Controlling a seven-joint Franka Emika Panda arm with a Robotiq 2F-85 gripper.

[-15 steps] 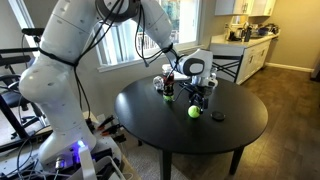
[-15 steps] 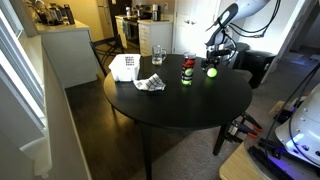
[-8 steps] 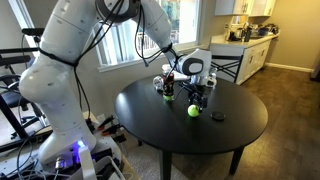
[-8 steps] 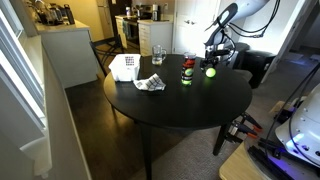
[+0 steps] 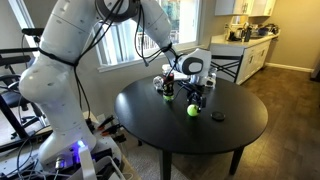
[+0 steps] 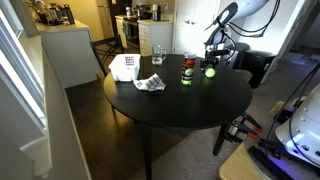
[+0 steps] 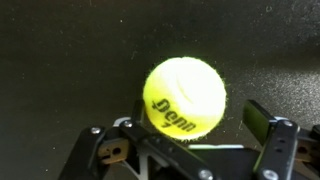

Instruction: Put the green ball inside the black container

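Note:
My gripper's fingers are on either side of the green ball's middle, down near the black table, so my gripper should close on the ball.
The green ball (image 7: 185, 97) is a lime tennis ball with dark lettering, and it lies on the black table. It shows in both exterior views (image 5: 193, 111) (image 6: 211, 71). My gripper (image 7: 200, 125) is open and hangs just above the ball, with a finger on each side. The ball sits closer to the left finger, and a gap shows to the right finger. The gripper also shows in both exterior views (image 5: 198, 96) (image 6: 213, 58). The black container is the dark can with red, and it shows in both exterior views.
The round black table (image 5: 240, 135) holds the black container (image 6: 186, 71) next to the ball, a clear glass (image 6: 157, 55), a white box (image 6: 123, 67), a crumpled checked cloth (image 6: 150, 83) and a flat black disc (image 5: 219, 117). Chairs stand behind the table.

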